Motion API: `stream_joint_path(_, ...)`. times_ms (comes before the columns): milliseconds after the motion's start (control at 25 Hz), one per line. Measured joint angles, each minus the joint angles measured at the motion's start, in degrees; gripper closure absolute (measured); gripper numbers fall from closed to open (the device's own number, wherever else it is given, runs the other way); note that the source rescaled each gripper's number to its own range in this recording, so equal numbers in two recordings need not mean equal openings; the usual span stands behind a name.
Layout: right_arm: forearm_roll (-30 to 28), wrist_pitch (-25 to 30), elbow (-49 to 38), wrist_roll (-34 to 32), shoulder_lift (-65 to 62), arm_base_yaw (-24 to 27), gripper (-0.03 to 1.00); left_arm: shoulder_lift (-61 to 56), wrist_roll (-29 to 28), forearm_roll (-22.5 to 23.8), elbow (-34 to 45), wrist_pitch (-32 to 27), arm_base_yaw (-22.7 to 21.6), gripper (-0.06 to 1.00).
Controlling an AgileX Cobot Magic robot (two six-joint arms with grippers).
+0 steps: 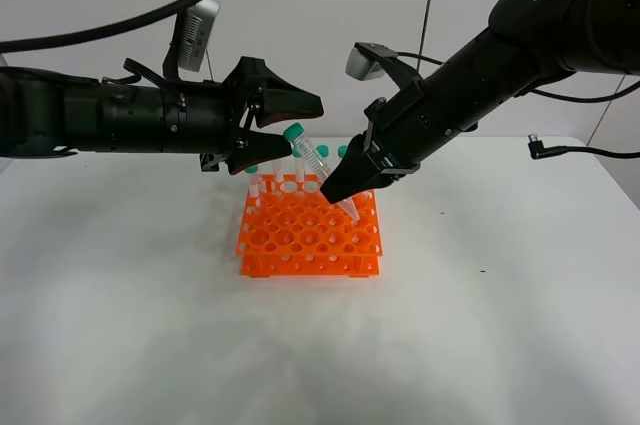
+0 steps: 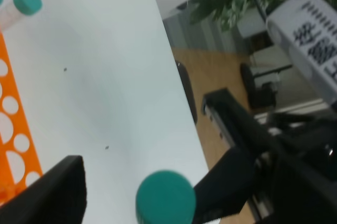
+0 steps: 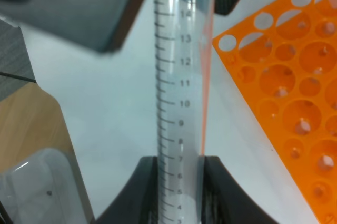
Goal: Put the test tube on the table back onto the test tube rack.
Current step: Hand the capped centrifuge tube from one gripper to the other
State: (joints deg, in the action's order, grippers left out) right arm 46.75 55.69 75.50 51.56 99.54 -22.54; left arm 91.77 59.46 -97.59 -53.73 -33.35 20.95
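Observation:
The lower part of the test tube needs to stay free to slide into the orange test tube rack [image 1: 310,237], so my left gripper should take the tube by its teal cap [image 1: 293,132].
My right gripper [image 1: 345,195] is shut on the lower part of the test tube [image 1: 312,161], which tilts over the orange test tube rack [image 1: 310,237] with its teal cap up and to the left. In the right wrist view the tube [image 3: 179,103] rises from between the black fingers [image 3: 147,192], with the rack [image 3: 295,103] beside it. My left gripper [image 1: 298,125] stands open with a finger on either side of the tube's cap [image 2: 166,198], with a gap showing on one side. The rack stands on the white table [image 1: 120,325].
Other teal-capped tubes [image 1: 322,152] stand in the rack's rear rows; one [image 2: 26,1] shows in the left wrist view. A black cable plug [image 1: 540,148] hangs in the air above the table's right side. Wooden floor and equipment lie beyond the table edge [image 2: 174,76].

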Motion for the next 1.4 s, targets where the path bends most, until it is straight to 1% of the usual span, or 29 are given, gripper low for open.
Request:
stream_joint_path(80, -0.25, 0.00, 0.00, 0.00, 0.00, 0.00, 0.93, 0.00, 0.67, -0.98, 0.00, 0.07, 0.00, 0.01)
stream_joint_path(200, -0.46, -0.29, 0.00, -0.16, 0.00, 0.00, 0.93, 0.00, 1.38, -1.17, 0.00, 0.07, 0.00, 0.02)
stream_joint_path(360, -0.49, -1.48, 0.00, -0.16, 0.00, 0.00, 0.93, 0.00, 1.56, -1.17, 0.00, 0.07, 0.00, 0.10)
stream_joint_path(440, -0.49, -1.94, 0.00, -0.16, 0.00, 0.00, 0.93, 0.00, 1.58, -1.05, 0.00, 0.07, 0.00, 0.11)
stream_joint_path(1000, -0.22, -1.72, 0.00, 0.88, 0.00, 0.00, 0.93, 0.00, 1.62, -0.96, 0.00, 0.07, 0.00, 0.14)
stream_joint_path(1040, -0.22, -1.72, 0.00, 0.88, 0.00, 0.00, 0.93, 0.00, 1.62, -0.96, 0.00, 0.07, 0.00, 0.16)
stream_joint_path(1080, -0.22, -1.72, 0.00, 0.88, 0.00, 0.00, 0.93, 0.00, 1.62, -0.96, 0.00, 0.07, 0.00, 0.20)
stream_joint_path(1240, -0.22, -1.72, 0.00, 0.88, 0.00, 0.00, 0.93, 0.00, 1.62, -0.94, 0.00, 0.07, 0.00, 0.41)
stream_joint_path(1280, -0.22, -1.72, 0.00, 0.88, 0.00, 0.00, 0.93, 0.00, 1.62, -0.94, 0.00, 0.07, 0.00, 0.45)
stream_joint_path(1400, -0.22, -1.72, 0.00, 0.88, 0.00, 0.00, 0.93, 0.00, 1.62, -0.94, 0.00, 0.07, 0.00, 0.49)
